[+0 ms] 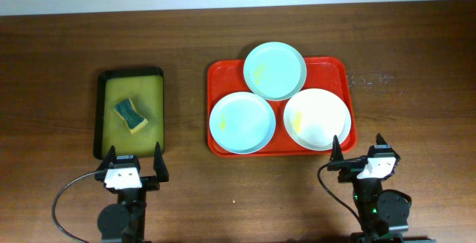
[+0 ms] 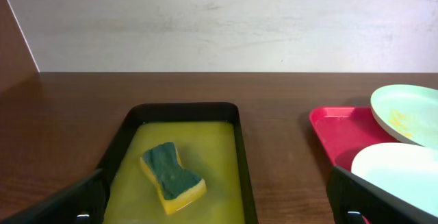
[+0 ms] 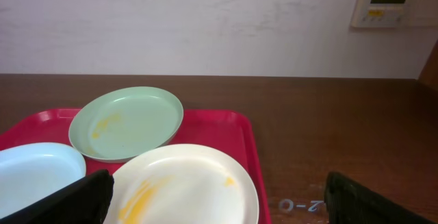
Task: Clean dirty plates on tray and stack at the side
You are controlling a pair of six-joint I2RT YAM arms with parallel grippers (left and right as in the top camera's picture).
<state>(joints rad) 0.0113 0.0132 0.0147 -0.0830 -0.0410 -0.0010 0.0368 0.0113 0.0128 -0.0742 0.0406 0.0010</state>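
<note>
My left gripper will reach the sponge and grab its narrow middle from the green side. The yellow bottom side will then stay free to clean plates.
The red tray [image 1: 217, 76] sits at the table's middle and holds three plates. A mint-blue plate [image 1: 274, 70] with a yellow smear lies at the back, resting partly on the other two. A second mint-blue plate [image 1: 242, 122] lies front left. A white plate [image 1: 317, 118] with yellow smears lies front right. My left gripper [image 1: 133, 161] is open and empty near the front edge, just before the small black tray. My right gripper [image 1: 359, 152] is open and empty, just in front of the red tray's right corner. The white plate [image 3: 183, 183] shows close in the right wrist view.
A black-rimmed tray [image 1: 101, 113] with yellow-green liquid stands at the left and holds a green-and-yellow sponge [image 1: 129, 114]. The sponge [image 2: 172, 177] also shows in the left wrist view. Bare brown table lies to the right of the red tray.
</note>
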